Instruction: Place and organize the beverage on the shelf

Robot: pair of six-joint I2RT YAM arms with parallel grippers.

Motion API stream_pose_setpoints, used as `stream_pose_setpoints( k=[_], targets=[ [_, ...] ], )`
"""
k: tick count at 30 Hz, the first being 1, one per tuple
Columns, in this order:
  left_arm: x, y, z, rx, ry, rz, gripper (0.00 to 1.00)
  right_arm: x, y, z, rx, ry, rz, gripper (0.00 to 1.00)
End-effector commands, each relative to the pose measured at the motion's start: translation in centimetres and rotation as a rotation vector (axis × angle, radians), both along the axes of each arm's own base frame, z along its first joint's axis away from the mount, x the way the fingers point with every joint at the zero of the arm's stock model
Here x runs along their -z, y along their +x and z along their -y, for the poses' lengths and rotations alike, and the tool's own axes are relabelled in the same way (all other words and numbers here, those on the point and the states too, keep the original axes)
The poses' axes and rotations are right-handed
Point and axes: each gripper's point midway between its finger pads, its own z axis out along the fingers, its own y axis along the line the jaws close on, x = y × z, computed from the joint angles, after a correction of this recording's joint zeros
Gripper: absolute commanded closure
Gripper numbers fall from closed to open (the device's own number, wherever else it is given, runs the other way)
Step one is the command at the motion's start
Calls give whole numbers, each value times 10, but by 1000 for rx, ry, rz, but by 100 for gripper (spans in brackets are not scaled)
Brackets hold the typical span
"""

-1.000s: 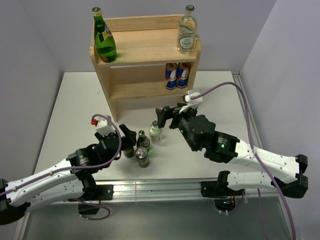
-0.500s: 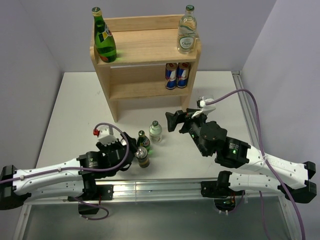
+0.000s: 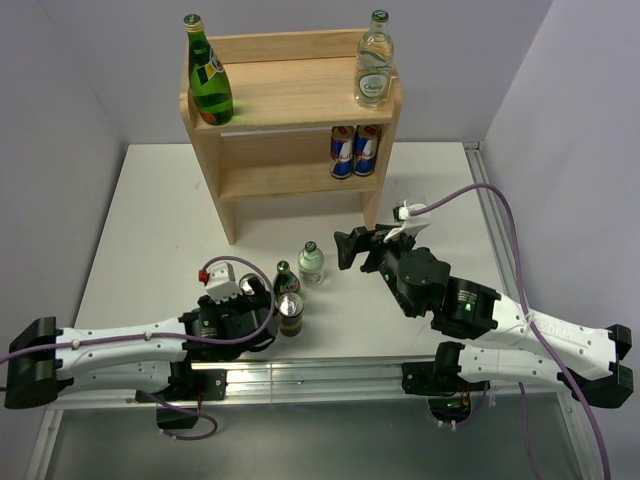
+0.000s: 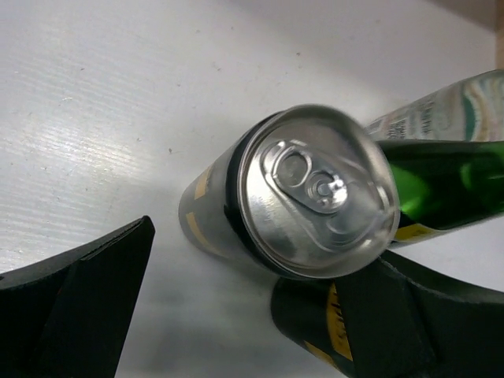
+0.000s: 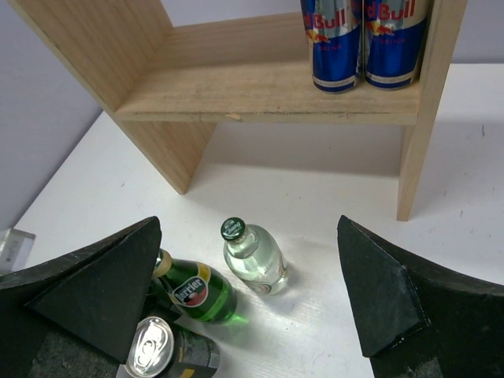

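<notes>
My left gripper should next grab the dark can by its side [image 4: 219, 206], so the can's bottom stays free for the shelf's lower board.
The light-wood shelf [image 3: 290, 95] stands at the back, with a green bottle [image 3: 209, 78] and a clear bottle [image 3: 374, 68] on its top board and two Red Bull cans [image 3: 355, 150] on the lower board. On the table stand a small clear bottle [image 3: 311, 264], a small green Perrier bottle [image 3: 286, 279] and a silver-topped can [image 3: 289, 312]. My left gripper [image 3: 266, 304] is open at the can [image 4: 315, 205]; a second dark can [image 4: 311, 327] lies against its right finger [image 4: 409, 315]. My right gripper [image 3: 350, 245] is open and empty, right of the clear bottle [image 5: 256, 260].
The shelf's lower board [image 5: 260, 90] has free room left of the Red Bull cans [image 5: 362, 39]. The shelf's side panels [image 5: 425, 110] reach the table. A metal rail [image 3: 320, 375] runs along the near table edge. Grey walls close in both sides.
My left arm has lowered and slid right, bringing its open gripper in among the cans. My right gripper has drawn back to the right, away from the clear bottle. The drinks have not moved, except for one can nudged slightly right.
</notes>
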Motion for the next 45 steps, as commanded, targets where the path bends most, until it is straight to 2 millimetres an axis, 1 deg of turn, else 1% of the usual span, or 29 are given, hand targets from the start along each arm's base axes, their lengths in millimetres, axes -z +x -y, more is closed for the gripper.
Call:
stream_pose_setpoints(
  k=[1,3,8,9,15,18,23,30,34,38,39,40,43,44,45],
  targets=[
    [8,5,4,-30,0,30,1,1,0,3,19,24,-1,0],
    [14,10,3,-50,42,50,1,6,0,3,20,17,-8,0],
    [25,20,11,-56,120,96,1,13,-1,5,21,9,-19,0],
    [29,22,9,-58,158,109,1,16,-2,6,22,9,-21,0],
    [30,29,18,-36,202,148,1,25,-3,7,23,-5,-32,0],
    [30,31,18,-29,199,168,1,28,-3,7,18,-3,-34,0],
    [29,31,7,-59,180,187,1,34,-3,5,16,-9,-38,0],
    [30,33,-2,-129,182,193,12,42,-2,-4,-1,-19,-50,0],
    [29,37,-2,-148,189,216,15,43,-2,-5,-2,-19,-53,0],
    [31,43,-3,-173,182,235,19,45,-2,-4,2,-18,-58,0],
    [32,44,-5,-177,189,239,20,49,-2,-4,0,-26,-60,0],
    [33,46,-7,-182,202,241,20,48,-2,-4,0,-19,-58,0],
    [31,52,-8,-199,184,250,25,52,-3,-7,-6,-19,-64,0],
    [32,53,-9,-195,198,249,34,55,-2,-8,-6,-24,-67,0],
    [31,54,-10,-200,190,252,45,56,-2,-8,-6,-29,-69,0]
  ],
)
